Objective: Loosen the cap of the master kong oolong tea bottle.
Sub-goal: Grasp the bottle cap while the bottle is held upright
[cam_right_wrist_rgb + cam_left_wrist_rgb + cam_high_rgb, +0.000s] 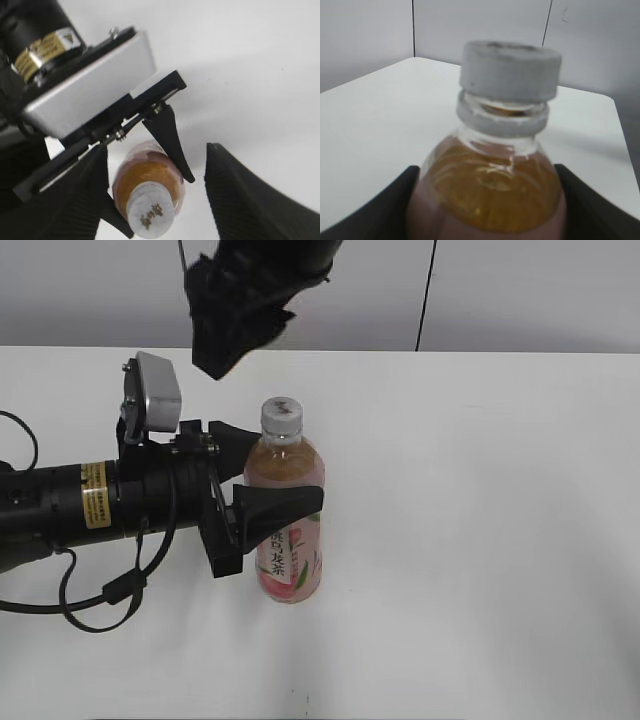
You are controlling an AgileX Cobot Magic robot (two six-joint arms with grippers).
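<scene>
My right gripper has to grab the white cap by its ribbed rim (282,418) next, so that it can twist the tea bottle (292,545) open.
The master kong oolong tea bottle (292,545) stands upright on the white table, pale amber tea inside, pink peach label low down. Its white ribbed cap (282,416) sits on the neck. My left gripper (268,478) comes in from the left and is shut on the bottle's body below the shoulder. The left wrist view shows the cap (509,70) close up above the tea-filled shoulder (490,185), with a black finger on either side. My right gripper (228,338) hangs open above and behind the bottle. In the right wrist view its fingers (156,148) straddle the cap (150,216) from above without touching it.
The white table (480,540) stretches to the right and front. A grey wall with a dark seam (428,295) stands behind. The left arm's black body and cable (90,500) lie across the table's left side.
</scene>
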